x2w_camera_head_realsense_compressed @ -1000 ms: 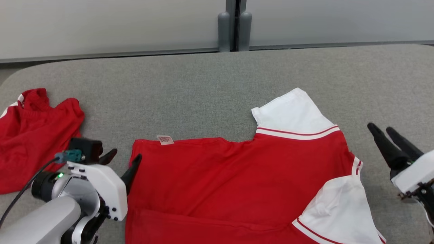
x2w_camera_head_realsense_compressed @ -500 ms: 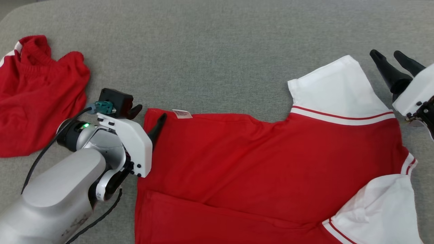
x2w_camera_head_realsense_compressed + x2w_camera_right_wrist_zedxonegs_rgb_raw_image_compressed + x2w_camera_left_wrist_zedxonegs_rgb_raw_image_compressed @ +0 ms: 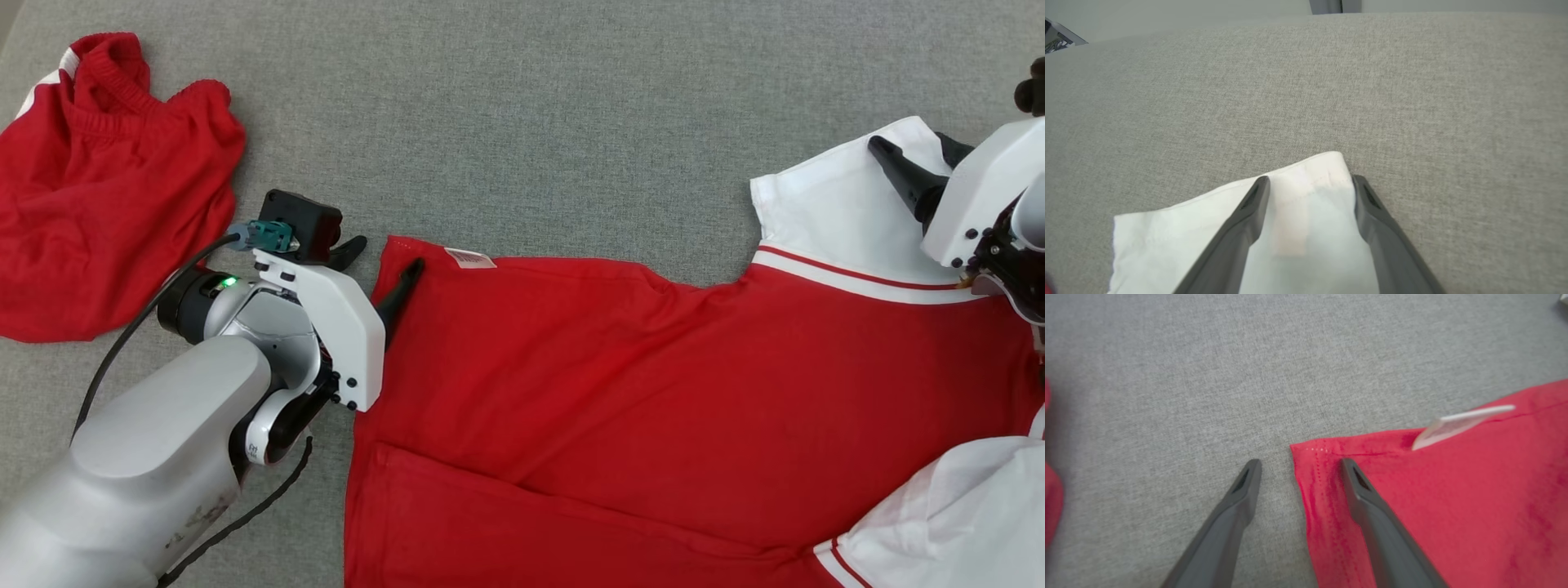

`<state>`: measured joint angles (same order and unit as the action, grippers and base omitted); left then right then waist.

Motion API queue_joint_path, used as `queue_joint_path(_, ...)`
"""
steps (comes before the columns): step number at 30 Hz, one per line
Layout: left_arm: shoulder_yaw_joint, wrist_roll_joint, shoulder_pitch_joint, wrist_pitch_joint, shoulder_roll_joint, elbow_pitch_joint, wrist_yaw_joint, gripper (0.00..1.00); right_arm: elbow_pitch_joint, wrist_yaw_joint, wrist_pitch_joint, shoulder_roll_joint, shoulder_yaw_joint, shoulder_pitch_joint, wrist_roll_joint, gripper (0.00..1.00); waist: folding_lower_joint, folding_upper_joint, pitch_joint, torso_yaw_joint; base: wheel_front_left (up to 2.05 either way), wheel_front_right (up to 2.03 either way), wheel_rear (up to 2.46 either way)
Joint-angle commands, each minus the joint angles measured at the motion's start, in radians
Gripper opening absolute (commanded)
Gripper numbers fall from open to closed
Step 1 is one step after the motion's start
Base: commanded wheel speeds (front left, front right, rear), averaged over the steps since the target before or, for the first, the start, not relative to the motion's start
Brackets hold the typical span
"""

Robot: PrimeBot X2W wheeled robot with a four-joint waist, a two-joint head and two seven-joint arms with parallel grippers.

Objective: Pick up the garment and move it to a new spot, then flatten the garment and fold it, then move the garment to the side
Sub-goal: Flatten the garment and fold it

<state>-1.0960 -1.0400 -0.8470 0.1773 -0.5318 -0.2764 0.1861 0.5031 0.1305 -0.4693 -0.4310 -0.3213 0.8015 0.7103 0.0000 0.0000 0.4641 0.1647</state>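
Observation:
The left gripper grabs the red shirt (image 3: 620, 392) by its hem corner (image 3: 397, 256) next, since the shirt's near side is already folded in and its far side still needs folding over.
A red shirt (image 3: 620, 392) with white sleeves lies spread on the grey table (image 3: 522, 122). My left gripper (image 3: 385, 261) is open and straddles the shirt's far left hem corner (image 3: 1314, 457), one finger on the cloth and one on the table. A white label (image 3: 469, 258) sits beside that corner. My right gripper (image 3: 918, 159) is open over the far white sleeve (image 3: 833, 212), its fingers bracketing the sleeve's end corner (image 3: 1327, 171).
A second red garment (image 3: 106, 180) lies crumpled at the far left of the table. The near white sleeve (image 3: 963, 514) sits folded at the lower right. Bare grey table stretches beyond the shirt and the red shorts.
The head camera has tilted down, so the wall has left the picture. Both grippers have advanced onto the shirt: the left to the hem corner, the right onto the far sleeve.

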Motion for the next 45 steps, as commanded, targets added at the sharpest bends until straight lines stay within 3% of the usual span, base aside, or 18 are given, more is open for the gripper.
queue_joint_path(1, -0.010, -0.006, 0.000, 0.012, 0.000, -0.007, -0.003, 1.00, 0.011, 0.001, -0.008, -0.005, -0.012, 0.012, 0.002, 1.00, 0.0000, 0.0000, -0.001, 0.000, 0.00, 0.00, 0.00)
queue_joint_path(5, -0.012, -0.017, 0.007, 0.021, -0.001, -0.006, -0.013, 0.98, 0.036, 0.001, -0.005, -0.002, -0.043, 0.023, 0.015, 1.00, 0.0000, 0.0000, -0.004, -0.002, 0.00, 0.00, 0.00)
queue_joint_path(6, -0.012, -0.020, 0.008, 0.023, -0.001, -0.008, -0.016, 0.91, 0.042, 0.001, -0.001, -0.005, -0.051, 0.027, 0.015, 0.85, 0.0000, 0.0000, -0.004, -0.002, 0.00, 0.00, 0.00)
queue_joint_path(7, -0.014, -0.021, 0.008, 0.027, -0.001, -0.009, -0.018, 0.81, 0.048, 0.001, 0.005, -0.009, -0.060, 0.033, 0.007, 0.59, 0.0000, 0.0000, -0.004, -0.003, 0.00, 0.00, 0.00)
queue_joint_path(8, -0.016, -0.022, 0.007, 0.031, -0.001, -0.011, -0.022, 0.68, 0.053, 0.001, 0.014, -0.011, -0.066, 0.041, 0.002, 0.40, 0.0000, 0.0000, -0.003, -0.003, 0.00, 0.00, 0.00)
queue_joint_path(9, -0.017, -0.026, 0.007, 0.034, 0.000, -0.010, -0.023, 0.49, 0.057, 0.001, 0.021, -0.011, -0.071, 0.047, 0.003, 0.27, 0.0000, 0.0000, -0.001, -0.004, 0.00, 0.00, 0.00)
queue_joint_path(10, -0.017, -0.028, 0.006, 0.035, 0.001, -0.010, -0.026, 0.40, 0.059, 0.001, 0.031, -0.010, -0.077, 0.053, 0.004, 0.10, 0.0000, 0.0000, 0.000, -0.004, 0.00, 0.00, 0.00)
queue_joint_path(11, -0.018, -0.026, 0.004, 0.033, 0.001, -0.009, -0.026, 0.23, 0.061, 0.001, 0.043, -0.010, -0.082, 0.060, 0.005, 0.00, 0.0000, 0.0000, 0.002, -0.005, 0.00, 0.00, 0.00)
queue_joint_path(12, -0.015, -0.023, 0.002, 0.024, 0.001, -0.010, -0.025, 0.00, 0.064, 0.001, 0.057, -0.011, -0.085, 0.066, 0.007, 0.00, 0.0000, 0.0000, 0.002, -0.005, 0.00, 0.00, 0.00)
queue_joint_path(32, 0.010, -0.056, 0.086, -0.010, -0.070, -0.044, 0.004, 0.00, 0.159, 0.001, 0.261, -0.024, -0.159, 0.033, 0.093, 0.00, 0.0000, 0.0000, -0.141, -0.068, 0.00, 0.00, 0.00)
queue_joint_path(45, -0.032, -0.146, 0.093, 0.185, -0.119, -0.037, -0.087, 0.00, 0.087, 0.000, 0.150, -0.075, -0.286, -0.052, 0.223, 0.00, 0.0000, 0.0000, -0.310, -0.109, 0.00, 0.00, 0.00)
